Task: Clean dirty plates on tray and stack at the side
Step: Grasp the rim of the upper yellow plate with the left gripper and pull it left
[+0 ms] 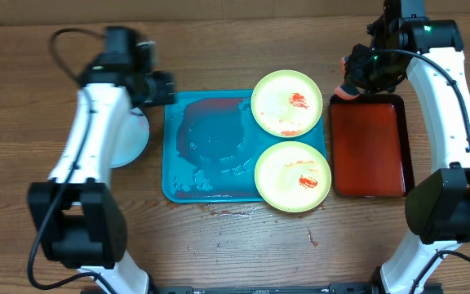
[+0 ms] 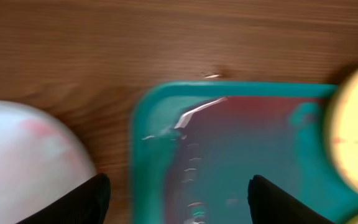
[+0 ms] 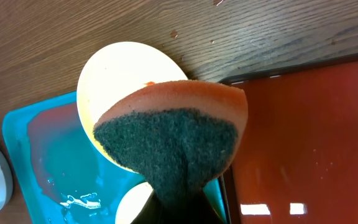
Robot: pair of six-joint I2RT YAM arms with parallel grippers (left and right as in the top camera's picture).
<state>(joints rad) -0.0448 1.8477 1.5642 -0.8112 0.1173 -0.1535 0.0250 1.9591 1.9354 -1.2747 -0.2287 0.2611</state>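
Note:
I should next use my left gripper to grab the back plate by its rim on the pale plate's side. The back plate's smeared side then stays open for cleaning with the sponge.
The turquoise tray lies mid-table with red-tinged water in it. Two yellow-green plates with red sauce smears sit on its right side, one at the back and one at the front. The pale blue-white plate lies on the table left of the tray, partly under my left arm. My left gripper is open and empty over the tray's back-left corner, with the pale plate beside it. My right gripper is shut on an orange sponge with a dark scouring pad, held up to the right of the back plate.
A red tray with a black rim lies right of the turquoise tray and also shows in the right wrist view. Small red sauce spots mark the wood in front of the trays.

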